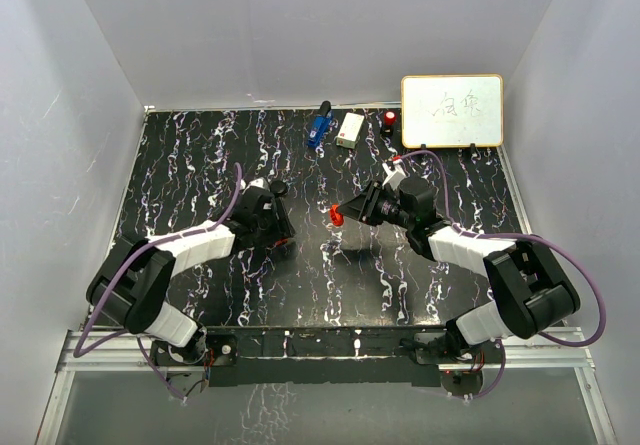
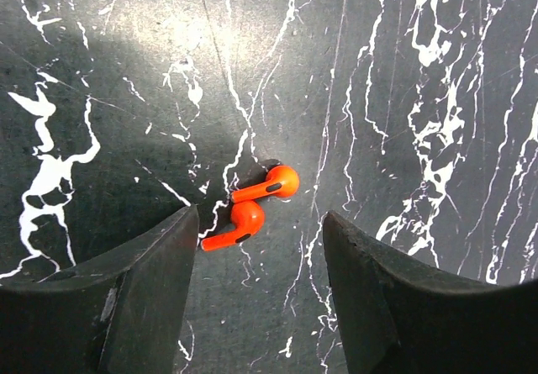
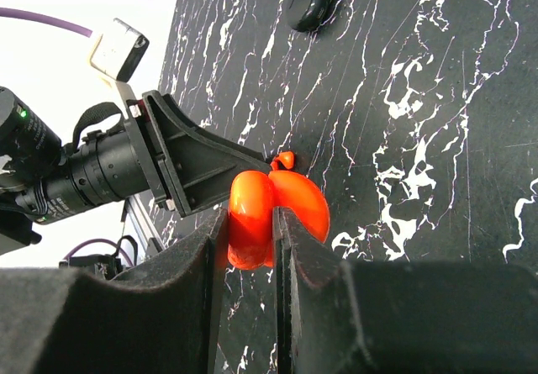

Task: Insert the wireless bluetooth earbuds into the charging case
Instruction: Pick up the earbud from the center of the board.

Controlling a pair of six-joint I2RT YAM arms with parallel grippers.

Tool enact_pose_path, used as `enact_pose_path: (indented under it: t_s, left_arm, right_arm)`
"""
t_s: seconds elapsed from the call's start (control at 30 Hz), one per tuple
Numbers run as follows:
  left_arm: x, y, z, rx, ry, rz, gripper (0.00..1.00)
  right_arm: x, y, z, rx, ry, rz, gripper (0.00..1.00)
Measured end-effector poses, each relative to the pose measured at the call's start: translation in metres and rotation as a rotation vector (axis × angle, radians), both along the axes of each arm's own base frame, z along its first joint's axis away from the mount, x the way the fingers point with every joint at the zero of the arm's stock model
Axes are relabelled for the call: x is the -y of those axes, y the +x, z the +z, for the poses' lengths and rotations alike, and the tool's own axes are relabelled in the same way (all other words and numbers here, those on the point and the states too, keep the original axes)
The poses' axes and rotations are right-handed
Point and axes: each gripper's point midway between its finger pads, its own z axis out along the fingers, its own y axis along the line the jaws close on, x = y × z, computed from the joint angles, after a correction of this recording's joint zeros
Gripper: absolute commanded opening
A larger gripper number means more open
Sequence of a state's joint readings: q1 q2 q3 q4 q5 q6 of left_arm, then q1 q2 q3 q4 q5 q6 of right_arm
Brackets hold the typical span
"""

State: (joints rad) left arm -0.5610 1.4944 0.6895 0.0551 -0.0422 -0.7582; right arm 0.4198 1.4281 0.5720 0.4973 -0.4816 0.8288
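Observation:
The earbud's stem needs to stay free to go into the case. My left gripper should next grab the nearer earbud by its round head point(image 2: 248, 215).
Two small orange-red earbuds lie side by side on the black marbled table, one point(image 2: 271, 184) just beyond the other point(image 2: 239, 225). My left gripper point(image 2: 261, 213) hovers over them, open, its fingertips flanking the nearer earbud without touching it. The red charging case point(image 3: 298, 197) is hinged open and held above the table. My right gripper point(image 3: 250, 214) is shut on one half of it, just right of the left gripper. In the top view the case point(image 1: 336, 217) shows at the right gripper's point(image 1: 345, 213) tip. The earbuds show in part at the left gripper's tip there.
A black round disc point(image 1: 278, 185) lies just behind the left gripper. At the back edge stand a blue object point(image 1: 319, 128), a white box point(image 1: 350, 129), a small red-topped item point(image 1: 389, 119) and a whiteboard point(image 1: 452, 110). White walls enclose the table.

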Motion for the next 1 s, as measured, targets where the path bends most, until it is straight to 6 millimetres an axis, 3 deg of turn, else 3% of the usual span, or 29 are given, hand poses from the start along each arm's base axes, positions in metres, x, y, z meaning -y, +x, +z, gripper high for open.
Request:
enact_pose_path:
  t_s: [0.53,1.0]
  left_arm:
    - [0.001,-0.009,-0.007,0.047,0.202,-0.099,0.52]
    - [-0.005,-0.008,-0.013,0.057,0.395,-0.103,0.36]
  right_arm:
    - [0.0,0.0,0.0,0.0,0.0,0.0,0.09]
    - [0.0,-0.001,-0.001,-0.002,-0.002,0.0,0.09]
